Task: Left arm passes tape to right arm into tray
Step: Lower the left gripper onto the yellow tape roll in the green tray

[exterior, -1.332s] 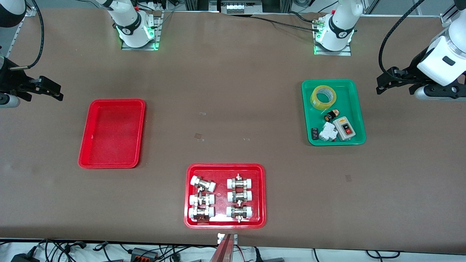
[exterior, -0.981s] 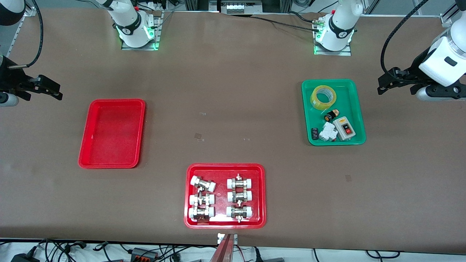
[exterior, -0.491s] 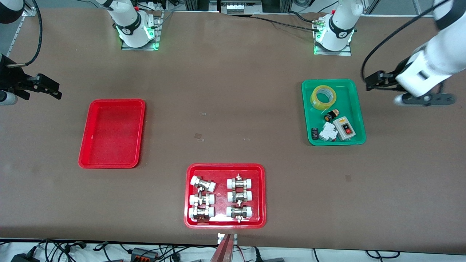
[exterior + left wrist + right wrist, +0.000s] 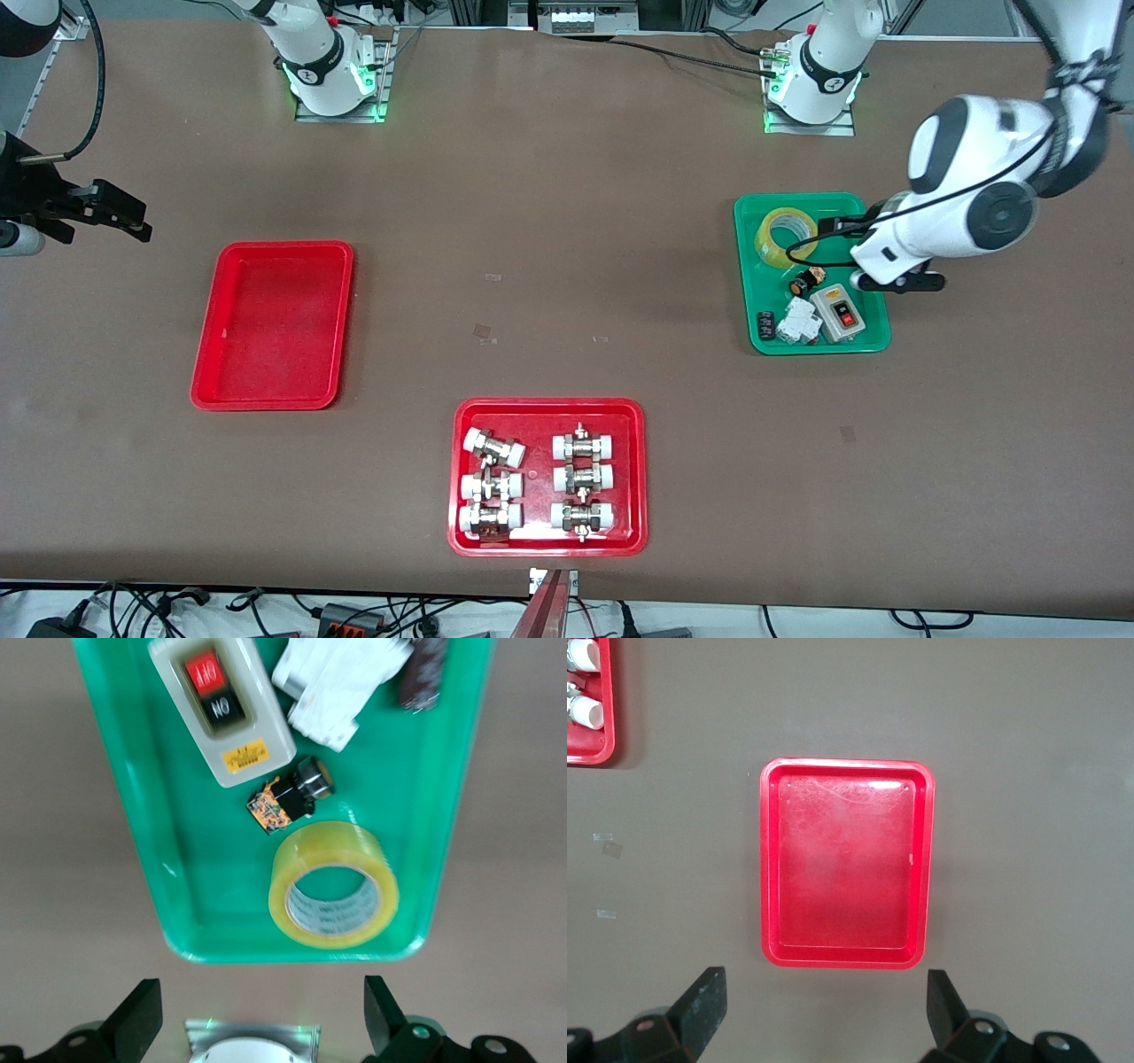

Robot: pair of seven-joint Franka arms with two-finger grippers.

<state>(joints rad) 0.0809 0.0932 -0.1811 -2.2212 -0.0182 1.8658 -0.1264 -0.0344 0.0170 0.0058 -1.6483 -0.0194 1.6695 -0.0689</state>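
The tape is a broad round roll with an open hole [image 4: 787, 229]. I will pass it, so my left gripper will next pick up the tape by its narrow ring side [image 4: 811, 230].
The tape [image 4: 786, 237] lies flat in the green tray [image 4: 741, 266], at the end nearer the robots' bases. My left gripper [image 4: 864, 257] hangs over this tray, open and empty. In the left wrist view its fingers stand wide apart around the gripper's midpoint [image 4: 257, 1028], with the tape [image 4: 334, 896] below, untouched. The plain red tray [image 4: 275, 323] sits bare toward the right arm's end of the table. My right gripper [image 4: 124, 217] waits beside it in the air, open and empty. The right wrist view [image 4: 824, 1019] looks down on the tray [image 4: 846, 864].
The green tray also holds a grey switch box [image 4: 839, 312], a white breaker [image 4: 797, 321] and small black parts. A red tray [image 4: 461, 478] with several metal fittings sits near the front camera, mid-table. Its corner shows in the right wrist view [image 4: 589, 749].
My left arm has swung in from the table's end and now holds its gripper over the green tray. The right arm has barely moved. The tape has not moved.
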